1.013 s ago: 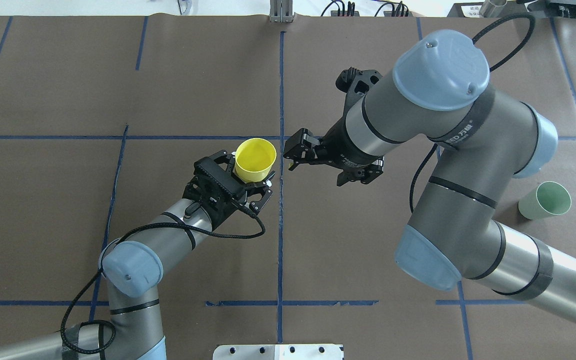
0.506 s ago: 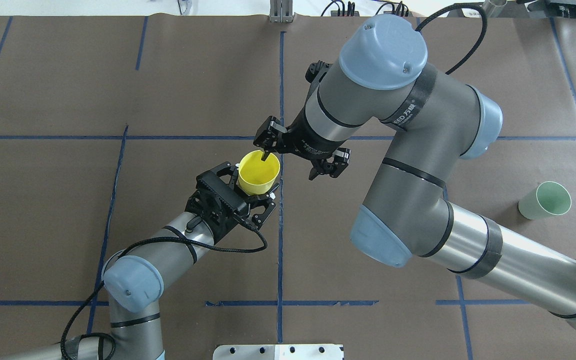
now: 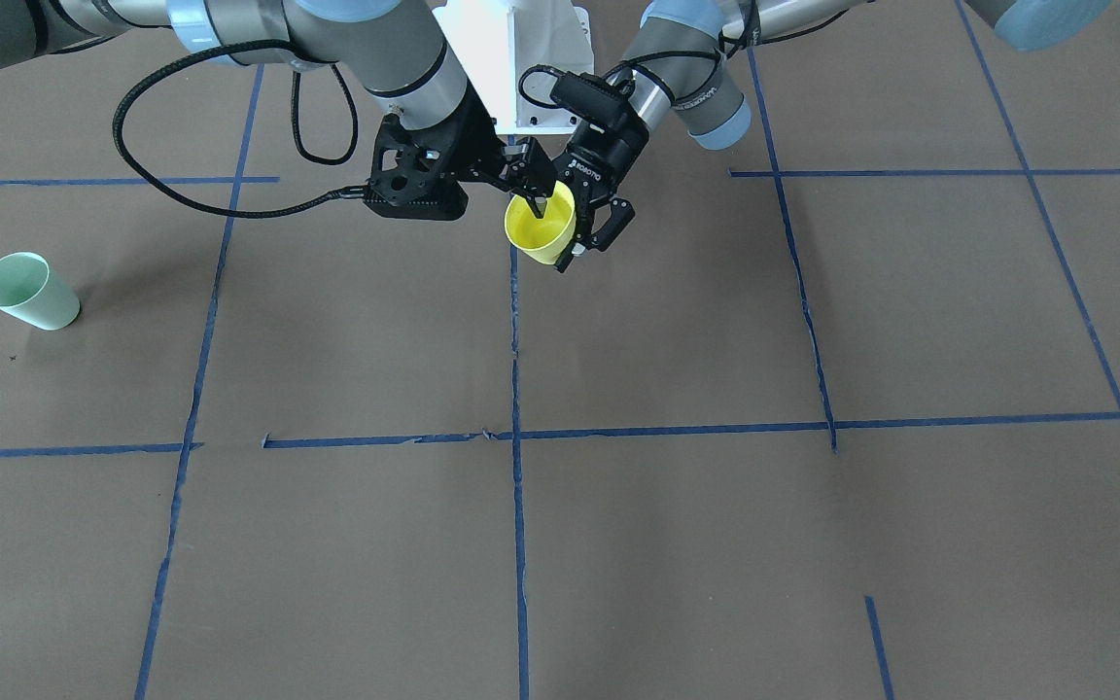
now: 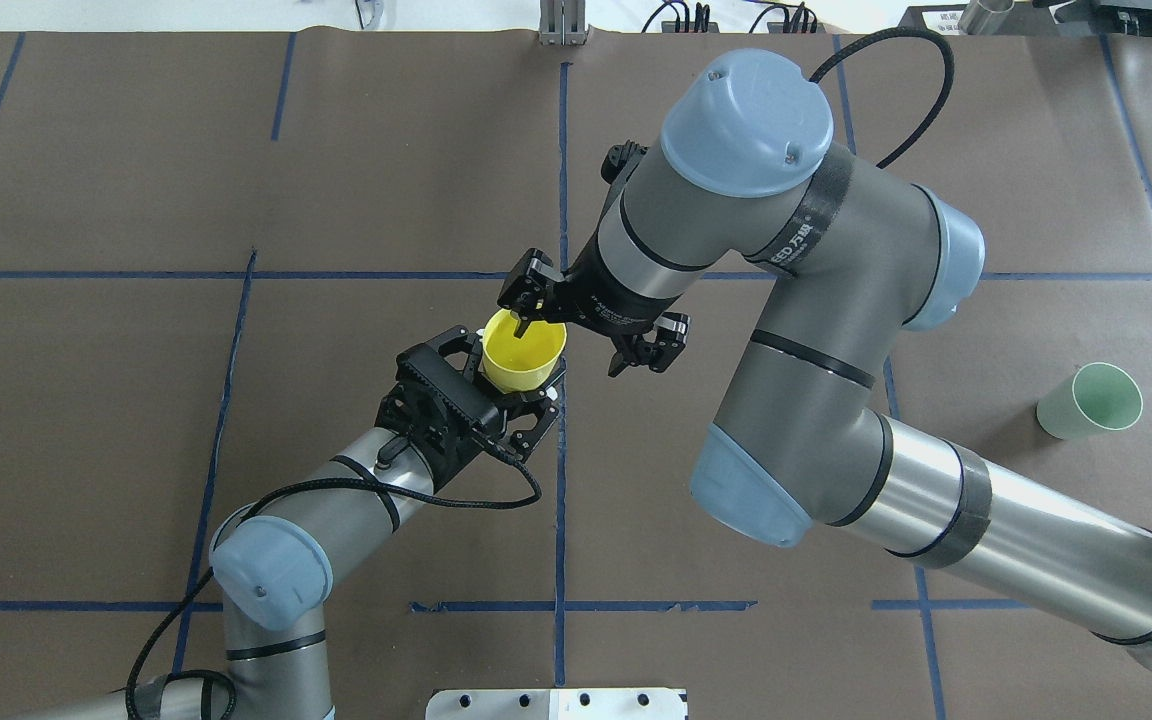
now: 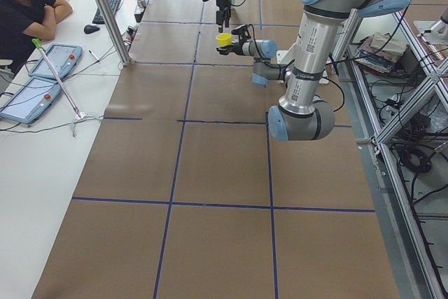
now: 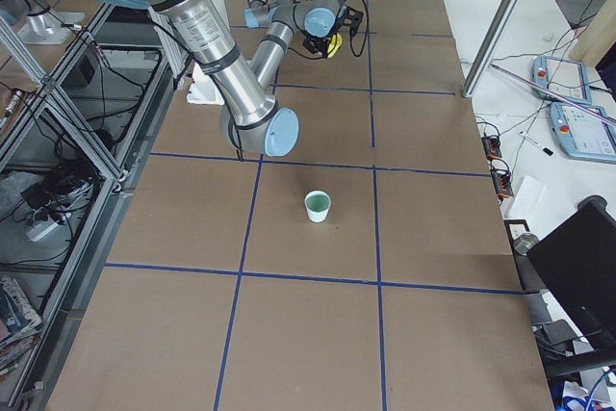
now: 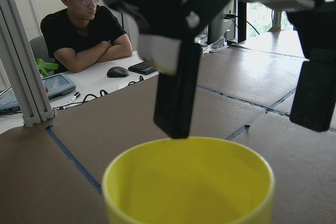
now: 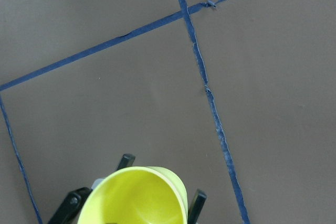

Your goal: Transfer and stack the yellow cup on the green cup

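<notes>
The yellow cup's base has to stay free to nest in the green cup, so my right gripper should grab the yellow cup by its rim next.
The yellow cup is held upright above the table in my left gripper, whose fingers are shut on its lower wall. It also shows in the front view and in the left wrist view. My right gripper is open and points down over the cup's rim. One of its fingers is at the far rim, just above the cup, and the other is outside it. The green cup stands alone at the far right, also seen in the front view.
Blue tape lines grid the brown table. A white metal plate sits at the near edge by the robot's base. An operator sits at a side desk with tablets and a keyboard. My right arm's elbow hangs over the table's middle.
My right arm has swung left to the yellow cup and brought one finger just above its rim. My left gripper has shifted the cup slightly down and right.
</notes>
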Available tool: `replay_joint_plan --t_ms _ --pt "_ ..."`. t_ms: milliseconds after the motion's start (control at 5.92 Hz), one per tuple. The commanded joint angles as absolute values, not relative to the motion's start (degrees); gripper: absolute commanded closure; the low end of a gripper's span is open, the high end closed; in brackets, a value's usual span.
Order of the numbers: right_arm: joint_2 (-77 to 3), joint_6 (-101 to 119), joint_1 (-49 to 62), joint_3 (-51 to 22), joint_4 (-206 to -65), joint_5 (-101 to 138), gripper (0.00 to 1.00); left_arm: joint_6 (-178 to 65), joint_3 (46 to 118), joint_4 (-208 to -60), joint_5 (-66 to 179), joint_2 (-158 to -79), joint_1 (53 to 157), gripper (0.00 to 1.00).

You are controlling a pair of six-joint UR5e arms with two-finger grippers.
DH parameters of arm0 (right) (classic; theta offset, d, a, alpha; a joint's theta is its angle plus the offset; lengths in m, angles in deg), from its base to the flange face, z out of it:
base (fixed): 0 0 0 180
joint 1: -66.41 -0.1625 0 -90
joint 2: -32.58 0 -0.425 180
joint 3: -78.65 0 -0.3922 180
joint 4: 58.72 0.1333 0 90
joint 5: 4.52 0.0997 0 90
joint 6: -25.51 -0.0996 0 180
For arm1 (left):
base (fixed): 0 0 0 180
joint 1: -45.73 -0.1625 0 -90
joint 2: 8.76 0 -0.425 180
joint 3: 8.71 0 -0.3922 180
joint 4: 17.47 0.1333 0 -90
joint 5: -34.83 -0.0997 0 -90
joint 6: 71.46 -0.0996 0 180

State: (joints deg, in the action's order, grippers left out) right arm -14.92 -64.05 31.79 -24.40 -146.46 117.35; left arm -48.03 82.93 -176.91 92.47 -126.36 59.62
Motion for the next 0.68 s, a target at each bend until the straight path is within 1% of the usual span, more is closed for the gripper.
replay_joint_plan --t_ms 0,169,338,506 --pt "-15.1 -64.0 32.7 -24.4 -146.3 117.3 0.02 -47.8 83.0 -177.4 91.8 -126.8 59.6 0.76" --pt "-14.9 -64.0 32.7 -24.6 -146.3 117.3 0.10 -47.8 83.0 -177.9 91.8 -126.7 59.6 0.76" --pt "-15.0 -64.0 32.7 -24.6 -146.3 117.3 0.23 -47.8 83.1 -177.9 91.7 -126.8 59.6 0.75" --pt "-15.0 -64.0 32.7 -24.9 -146.3 117.4 0.38 -47.8 83.5 -177.9 91.7 -126.7 59.6 0.68"
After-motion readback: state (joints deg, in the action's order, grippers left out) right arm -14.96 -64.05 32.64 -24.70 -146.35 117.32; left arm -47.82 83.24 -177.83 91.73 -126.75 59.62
